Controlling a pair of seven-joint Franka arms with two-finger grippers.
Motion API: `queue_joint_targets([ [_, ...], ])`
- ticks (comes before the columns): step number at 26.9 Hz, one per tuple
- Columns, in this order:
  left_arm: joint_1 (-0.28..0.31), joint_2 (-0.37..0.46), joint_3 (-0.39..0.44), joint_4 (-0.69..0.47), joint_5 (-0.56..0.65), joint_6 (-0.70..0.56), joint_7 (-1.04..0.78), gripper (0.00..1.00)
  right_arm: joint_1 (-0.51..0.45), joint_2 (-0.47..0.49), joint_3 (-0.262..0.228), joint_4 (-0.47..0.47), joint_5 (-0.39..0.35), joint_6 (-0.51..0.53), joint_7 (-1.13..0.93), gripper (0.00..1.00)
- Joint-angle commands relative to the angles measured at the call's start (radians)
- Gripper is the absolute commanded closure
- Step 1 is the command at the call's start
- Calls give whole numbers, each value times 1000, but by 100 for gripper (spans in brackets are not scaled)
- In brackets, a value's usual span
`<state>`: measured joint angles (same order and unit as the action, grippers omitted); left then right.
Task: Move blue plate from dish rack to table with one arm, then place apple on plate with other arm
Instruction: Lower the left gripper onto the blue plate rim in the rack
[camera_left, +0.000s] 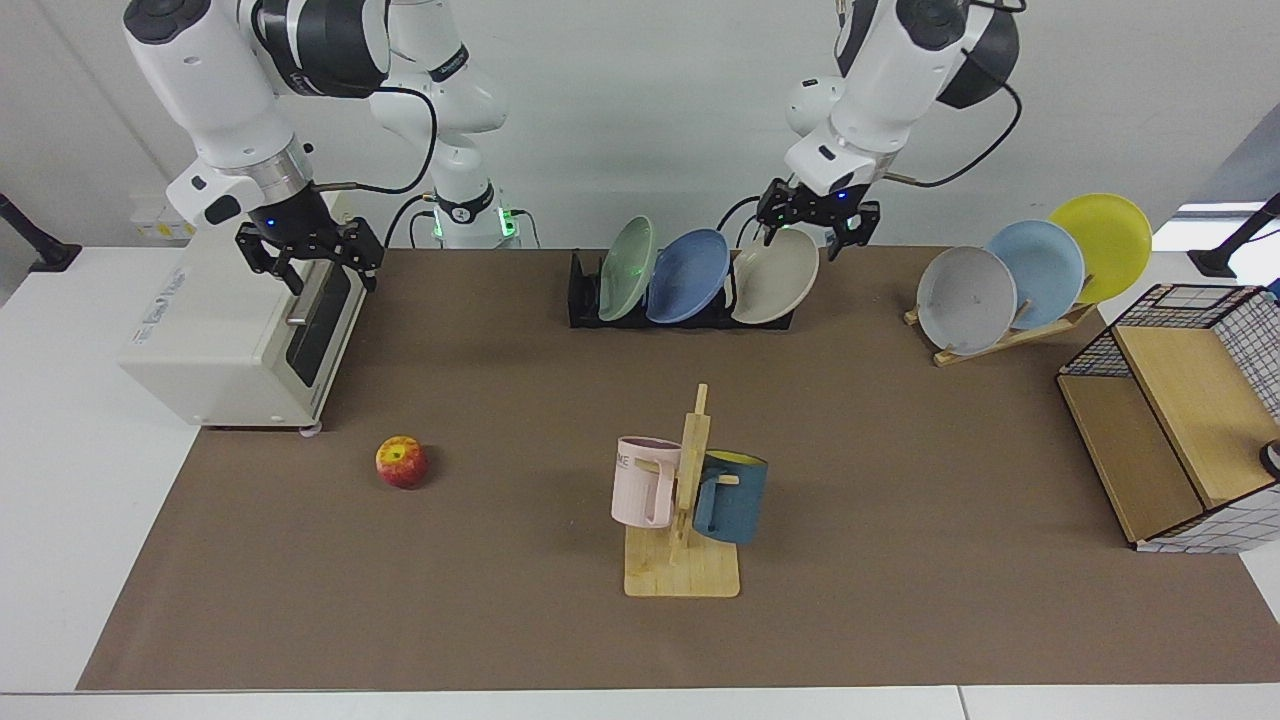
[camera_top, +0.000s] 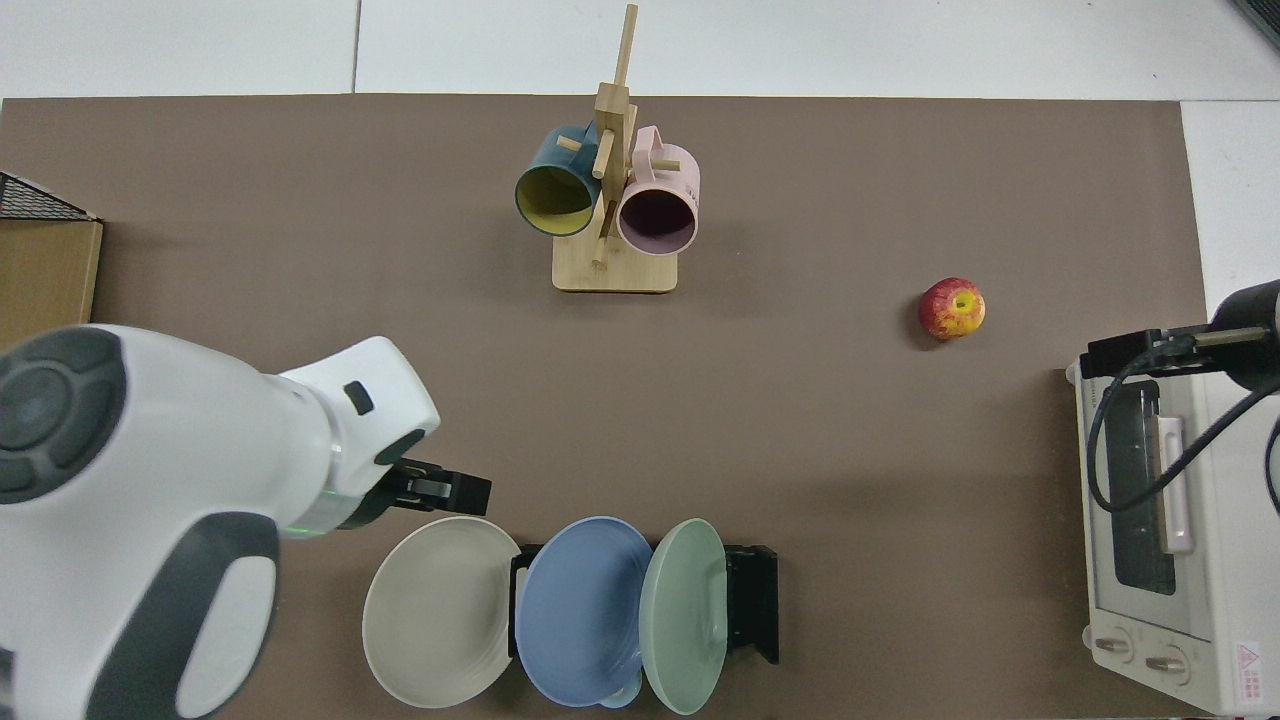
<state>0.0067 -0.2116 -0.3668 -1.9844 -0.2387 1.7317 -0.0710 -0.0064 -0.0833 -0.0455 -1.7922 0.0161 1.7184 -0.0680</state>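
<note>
The blue plate has green and beige plates close on both sides, so my left gripper needs to grab it by its exposed rim (camera_left: 704, 234) next.
The blue plate (camera_left: 688, 275) (camera_top: 580, 610) leans in the middle slot of the black dish rack (camera_left: 585, 300) (camera_top: 755, 605), between a green plate and a beige one. My left gripper (camera_left: 818, 222) (camera_top: 468, 492) hangs open just above the beige plate's upper rim, one plate away from the blue plate and touching nothing. The apple (camera_left: 401, 462) (camera_top: 951, 308) lies alone on the brown sheet of the table (camera_left: 500, 620). Far from it, my right gripper (camera_left: 310, 258) (camera_top: 1130, 352) waits open above the toaster oven, holding nothing.
A toaster oven (camera_left: 230, 330) stands by the right arm. A wooden mug tree (camera_left: 685, 500) holds a pink mug and a dark blue mug mid-table. A slanted wooden stand (camera_left: 1000, 335) carries grey, sky-blue and yellow plates. A wire-and-wood box (camera_left: 1170, 440) sits beyond it.
</note>
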Motion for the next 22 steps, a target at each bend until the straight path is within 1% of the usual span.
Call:
queue_joint_targets([
  [1, 1, -112, -44, -214, -74, 140, 23, 0, -3, -7, 3, -3, 7, 4, 14, 0],
  [3, 1, -118, -75, -257, -93, 160, 23, 0, -3, -7, 4, -3, 7, 4, 14, 0],
  [6, -1, -130, -90, -304, -114, 193, 20, 0, -3, -7, 3, -3, 7, 4, 16, 0],
  [10, 1, -143, -158, -381, -142, 259, 7, 0, -3, -7, 4, -3, 7, 4, 14, 0],
  [15, 1, -143, -254, -505, -188, 419, -26, 0, -3, -7, 4, -3, 7, 4, 14, 0],
  [20, 3, -141, -271, -522, -202, 454, -82, 0, -3, -7, 3, -3, 5, 4, 14, 0],
  [22, 4, -143, -291, -527, -202, 457, -105, 1, -3, -7, 3, -3, 7, 4, 14, 0],
])
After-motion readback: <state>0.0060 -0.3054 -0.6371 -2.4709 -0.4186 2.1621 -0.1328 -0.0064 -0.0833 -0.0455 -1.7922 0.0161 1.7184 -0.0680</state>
